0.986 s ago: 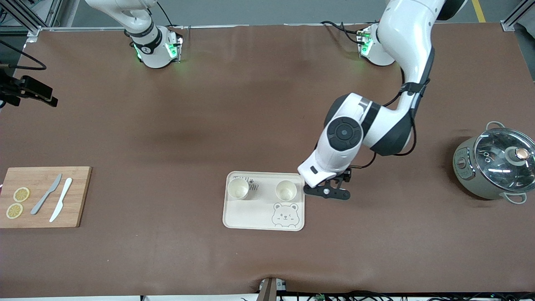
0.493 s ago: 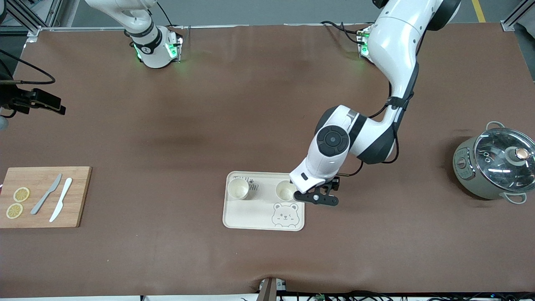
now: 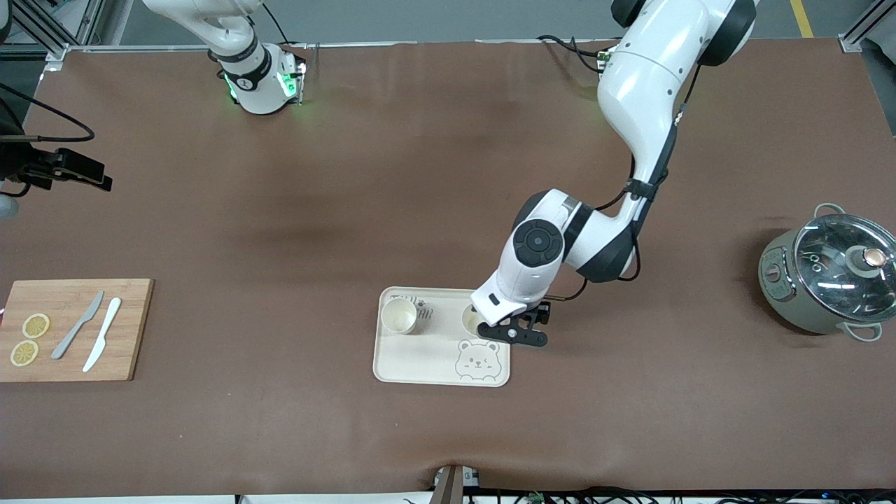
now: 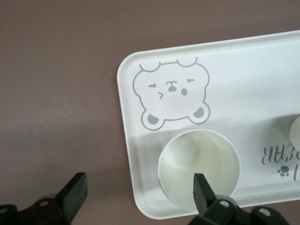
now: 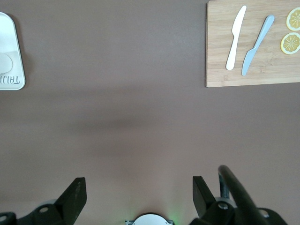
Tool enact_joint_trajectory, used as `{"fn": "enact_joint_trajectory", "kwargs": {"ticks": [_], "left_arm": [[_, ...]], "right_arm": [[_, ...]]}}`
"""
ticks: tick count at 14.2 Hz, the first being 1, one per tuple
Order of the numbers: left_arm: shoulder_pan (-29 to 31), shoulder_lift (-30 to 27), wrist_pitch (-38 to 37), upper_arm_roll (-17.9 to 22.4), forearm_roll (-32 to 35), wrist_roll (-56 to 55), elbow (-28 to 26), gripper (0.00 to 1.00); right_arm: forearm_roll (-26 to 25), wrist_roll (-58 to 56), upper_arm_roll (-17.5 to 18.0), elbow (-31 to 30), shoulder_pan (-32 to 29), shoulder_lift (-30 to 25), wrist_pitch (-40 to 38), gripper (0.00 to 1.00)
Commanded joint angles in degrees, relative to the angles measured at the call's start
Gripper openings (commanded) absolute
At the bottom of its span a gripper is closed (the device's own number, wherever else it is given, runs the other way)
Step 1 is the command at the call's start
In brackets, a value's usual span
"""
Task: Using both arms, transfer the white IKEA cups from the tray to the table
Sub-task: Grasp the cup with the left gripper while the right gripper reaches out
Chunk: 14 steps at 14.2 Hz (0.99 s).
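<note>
My left gripper takes hold of the white cup by its rim (image 4: pixel 161 154) next, to move the cup from the tray to the table.
Two white IKEA cups stand upright on the bear-printed tray (image 3: pixel 434 357). One cup (image 3: pixel 399 316) is toward the right arm's end. The other cup (image 3: pixel 470 319) is partly covered by the left arm's wrist. My left gripper (image 3: pixel 516 334) is open and empty over the tray's edge. In the left wrist view (image 4: pixel 139 183) one finger (image 4: pixel 200 187) hangs over that cup's (image 4: pixel 197 161) mouth and the other over bare table; the second cup (image 4: pixel 295 132) shows at the frame's edge. My right gripper (image 5: pixel 138 185) is open and empty, held high, waiting.
A wooden cutting board (image 3: pixel 73 329) with two knives and two lemon slices lies at the right arm's end; it also shows in the right wrist view (image 5: pixel 253 42). A grey-green glass-lidded pot (image 3: pixel 826 280) stands at the left arm's end.
The left arm has swung its open gripper from beside the tray to over the tray's edge and the nearer cup. The right arm's hand has barely shifted.
</note>
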Motion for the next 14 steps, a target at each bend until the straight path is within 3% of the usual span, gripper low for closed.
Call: {"fn": "enact_joint_trajectory", "kwargs": {"ticks": [1,8,14], "left_arm": [[-1.0,2.3,1.8,0.5,0.1,-1.7,1.9,1.0],[-1.2,4.5,3.5,0.8,0.1,-1.6,3.3,1.0],[-1.2,4.8,4.8,0.9,0.1,-2.0,3.3,1.0]], "right_arm": [[-0.3,0.0,0.7,0.0,-0.8,-0.3,-0.4,1.0],[0.2,0.2,0.9,0.3,-0.1,0.1,0.0,1.0],[5.7,7.4,1.0,0.3,0.9,4.7,1.1,1.0]]}}
